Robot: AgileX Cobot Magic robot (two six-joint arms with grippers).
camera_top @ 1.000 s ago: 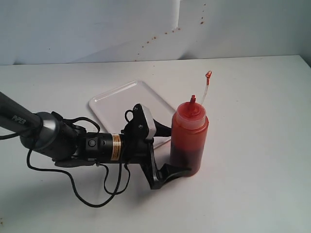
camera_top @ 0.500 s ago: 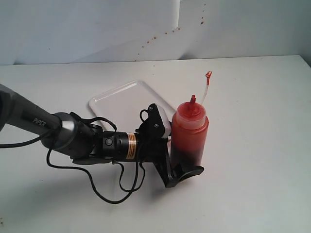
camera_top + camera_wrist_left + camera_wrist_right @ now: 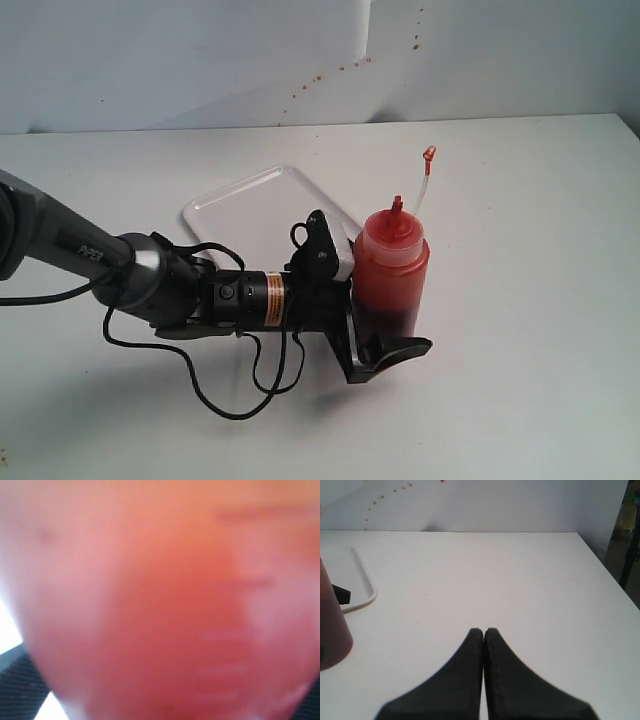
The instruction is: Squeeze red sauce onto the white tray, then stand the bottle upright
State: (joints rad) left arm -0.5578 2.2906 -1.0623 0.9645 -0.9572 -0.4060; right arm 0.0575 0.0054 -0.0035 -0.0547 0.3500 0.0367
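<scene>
My left gripper should next hold the bottle by its smooth lower body (image 3: 385, 310), because the open nozzle (image 3: 396, 205) on top is covered in red sauce.
The bottle (image 3: 390, 270) stands upright on the table just right of the white tray (image 3: 250, 205), its small cap (image 3: 429, 153) held up on the thin strap. Red sauce (image 3: 385, 318) sits dark in its lower half. My left gripper (image 3: 392, 335) is open, with one finger (image 3: 398, 355) in front of the bottle's base and the other hidden behind it. In the left wrist view the blurred bottle (image 3: 160, 605) fills the picture. My right gripper (image 3: 483, 631) is shut and empty over bare table, right of the bottle (image 3: 330, 630) and the tray (image 3: 355, 580).
Small red specks dot the white back wall (image 3: 330, 72). The left arm's black cable (image 3: 220, 405) loops down onto the table in front of the arm. The table's right edge (image 3: 607, 567) runs close by, with a dark stand beyond it.
My left gripper has slid to the right along the table, from beside the bottle to straddling its base. The bottle and the tray have not moved.
</scene>
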